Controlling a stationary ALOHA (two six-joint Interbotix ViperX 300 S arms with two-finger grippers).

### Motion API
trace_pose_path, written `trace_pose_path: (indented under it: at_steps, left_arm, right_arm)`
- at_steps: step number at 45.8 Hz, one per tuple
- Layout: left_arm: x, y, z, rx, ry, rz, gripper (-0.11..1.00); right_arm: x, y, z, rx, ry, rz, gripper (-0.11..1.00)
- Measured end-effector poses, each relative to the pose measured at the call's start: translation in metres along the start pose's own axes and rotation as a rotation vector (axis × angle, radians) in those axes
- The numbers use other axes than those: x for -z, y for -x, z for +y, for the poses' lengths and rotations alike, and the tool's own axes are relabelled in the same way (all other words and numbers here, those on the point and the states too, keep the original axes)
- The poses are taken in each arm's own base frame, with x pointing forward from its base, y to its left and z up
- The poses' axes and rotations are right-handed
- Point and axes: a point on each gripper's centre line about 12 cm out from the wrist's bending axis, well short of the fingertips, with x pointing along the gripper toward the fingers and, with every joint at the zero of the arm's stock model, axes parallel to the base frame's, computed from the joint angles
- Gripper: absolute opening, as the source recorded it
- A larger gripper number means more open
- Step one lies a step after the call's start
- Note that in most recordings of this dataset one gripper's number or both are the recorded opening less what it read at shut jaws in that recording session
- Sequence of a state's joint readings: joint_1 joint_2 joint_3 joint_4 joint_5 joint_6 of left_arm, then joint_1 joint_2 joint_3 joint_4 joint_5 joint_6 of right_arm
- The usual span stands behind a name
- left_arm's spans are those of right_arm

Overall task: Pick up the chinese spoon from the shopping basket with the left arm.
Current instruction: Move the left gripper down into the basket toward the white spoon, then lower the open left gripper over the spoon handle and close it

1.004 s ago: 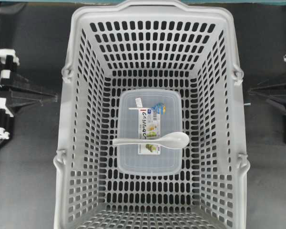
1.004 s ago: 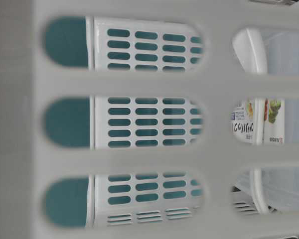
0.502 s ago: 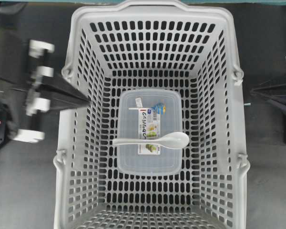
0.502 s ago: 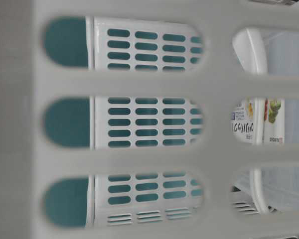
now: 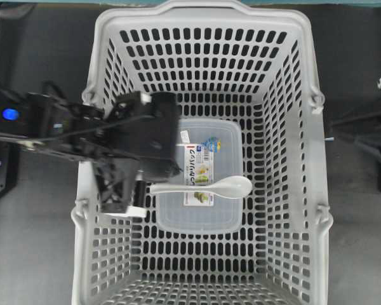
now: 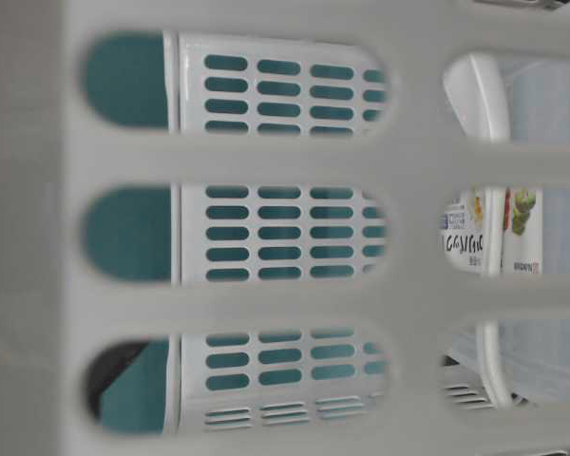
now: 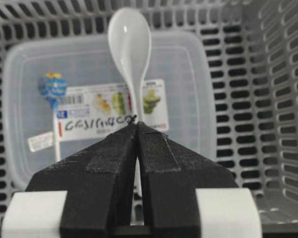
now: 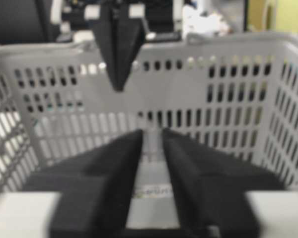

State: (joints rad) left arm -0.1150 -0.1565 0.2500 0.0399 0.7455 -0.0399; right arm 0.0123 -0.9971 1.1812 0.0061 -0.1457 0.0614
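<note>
The left gripper grabs the spoon by the handle close to the bowl (image 5: 204, 188) next, since the spoon is long with its big bowl (image 5: 235, 187) at one end.
The white chinese spoon (image 5: 206, 187) lies across the lid of a clear container inside the light-grey shopping basket (image 5: 203, 16). Its bowl points right. My left gripper (image 5: 134, 188) hangs inside the basket over the spoon's handle end. In the left wrist view its shut, empty tips (image 7: 137, 124) sit above the handle, with the spoon's bowl (image 7: 129, 37) beyond. It also shows in the right wrist view (image 8: 119, 84), pointing down. My right gripper (image 8: 151, 134) stays outside the basket's right wall (image 5: 335, 121), its jaws a narrow gap apart and empty.
The clear lidded container (image 5: 200, 219) with a printed label (image 7: 109, 111) rests on the basket floor under the spoon. The basket's slotted walls (image 5: 111, 254) rise on all sides. The table-level view looks through a wall slot at the spoon (image 6: 477, 95).
My left arm has swung from outside the basket, over its left wall and down inside, to the spoon's handle end. The spoon and the container have not moved, and the right arm has moved only slightly.
</note>
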Motion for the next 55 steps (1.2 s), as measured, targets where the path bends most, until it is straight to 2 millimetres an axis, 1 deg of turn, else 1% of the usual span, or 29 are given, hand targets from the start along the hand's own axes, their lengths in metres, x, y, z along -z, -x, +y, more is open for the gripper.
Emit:
trace_pose_path:
  at_steps: [4, 6, 7, 9, 11, 15, 16, 18, 21, 23, 25, 28, 33, 40, 43, 55]
  left_arm:
    - [0.001, -0.011, -0.001, 0.000, -0.002, 0.041, 0.01]
    - [0.001, -0.014, -0.002, 0.000, -0.005, 0.060, 0.02]
    - [0.001, -0.018, -0.002, 0.001, -0.004, 0.075, 0.04]
    - [0.001, -0.021, -0.003, 0.001, -0.003, 0.090, 0.12]
    - [0.000, -0.026, -0.004, 0.001, 0.003, 0.106, 0.23]
    - [0.001, -0.036, -0.005, 0.001, 0.006, 0.136, 0.49]
    - [0.001, -0.039, -0.005, 0.000, 0.006, 0.144, 0.58]
    - [0.001, -0.046, -0.005, -0.001, 0.007, 0.159, 0.70]
    - [0.003, -0.057, -0.007, 0.001, 0.010, 0.187, 0.85]
    - [0.003, -0.064, -0.008, 0.000, 0.008, 0.199, 0.90]
    - [0.005, -0.073, -0.009, 0.001, 0.008, 0.216, 0.90]
    - [0.009, -0.087, -0.012, 0.004, 0.005, 0.243, 0.87]
    - [0.021, -0.108, -0.014, 0.002, 0.001, 0.297, 0.85]
    - [0.034, -0.131, -0.014, -0.001, 0.006, 0.348, 0.85]
    - [0.035, -0.135, -0.013, -0.002, 0.008, 0.346, 0.85]
    - [0.034, -0.138, -0.009, -0.005, 0.018, 0.322, 0.84]
  right_arm:
    - [0.001, 0.000, 0.001, -0.003, -0.012, 0.006, 0.55]
    - [0.001, 0.000, 0.001, -0.003, -0.012, 0.008, 0.65]
    - [0.001, 0.000, 0.001, -0.003, -0.012, 0.008, 0.71]
    - [0.001, 0.000, 0.001, -0.004, -0.012, 0.008, 0.77]
    - [0.001, 0.000, 0.001, -0.006, -0.012, 0.008, 0.78]
    - [0.001, 0.000, 0.001, -0.007, -0.012, 0.008, 0.75]
    - [0.001, 0.000, 0.002, -0.009, -0.012, 0.008, 0.74]
    - [0.001, 0.000, 0.002, -0.009, -0.012, 0.010, 0.73]
    - [0.001, 0.000, 0.001, -0.007, -0.012, 0.010, 0.73]
    - [0.001, 0.000, 0.001, -0.007, -0.012, 0.010, 0.73]
    - [0.001, 0.000, 0.002, -0.009, -0.012, 0.010, 0.73]
    - [0.001, 0.000, 0.002, -0.009, -0.012, 0.008, 0.73]
    - [0.001, 0.000, 0.002, -0.009, -0.012, 0.010, 0.73]
    - [0.001, 0.000, 0.002, -0.009, -0.012, 0.010, 0.73]
    - [0.001, 0.000, 0.002, -0.009, -0.012, 0.010, 0.73]
    - [0.002, 0.000, 0.002, -0.008, -0.013, 0.011, 0.73]
